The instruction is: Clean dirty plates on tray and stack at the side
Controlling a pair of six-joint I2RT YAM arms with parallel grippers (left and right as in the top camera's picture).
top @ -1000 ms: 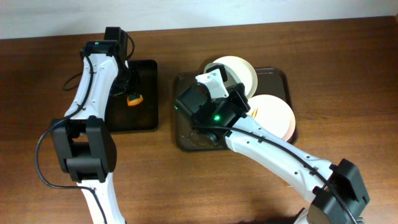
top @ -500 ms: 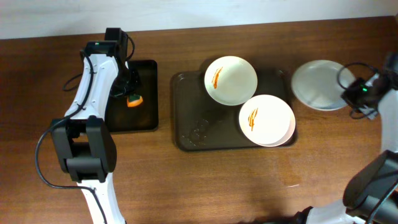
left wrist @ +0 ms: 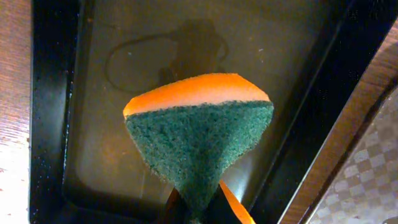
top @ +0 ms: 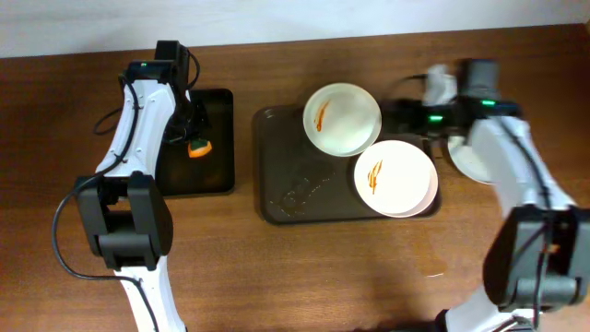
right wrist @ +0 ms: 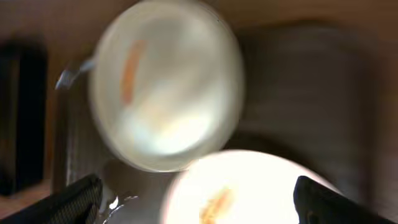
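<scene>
The robot's right gripper will next grab the back plate's rim (top: 378, 120) (right wrist: 239, 92) on the side away from the sponge to clean the back plate, and the plate's streaked side will stay free.
Two dirty white plates with orange streaks lie on the brown tray (top: 277, 189): one plate (top: 342, 118) at the back, the other plate (top: 395, 177) at the front right on top of a pinkish one. My right gripper (top: 398, 112) hovers open over the tray's back right part. In the blurred right wrist view its open gripper (right wrist: 196, 196) frames both plates (right wrist: 165, 87), with nothing between the fingers (right wrist: 81, 199). My left gripper (left wrist: 196, 214) is shut on an orange and green sponge (left wrist: 199, 137) above the black basin (top: 217, 175). A clean plate (top: 466, 161) lies on the table to the right of the tray, partly under my right arm.
The black basin (left wrist: 50, 124) holds a shallow film of water under the sponge (top: 198, 146). Bare brown table lies in front of both trays. My right arm stretches from the front right corner across the table's right side.
My right arm swung from the tray to the far right, where a clean plate now lies, then back over the tray's right end, now open. The left arm and sponge have not moved.
</scene>
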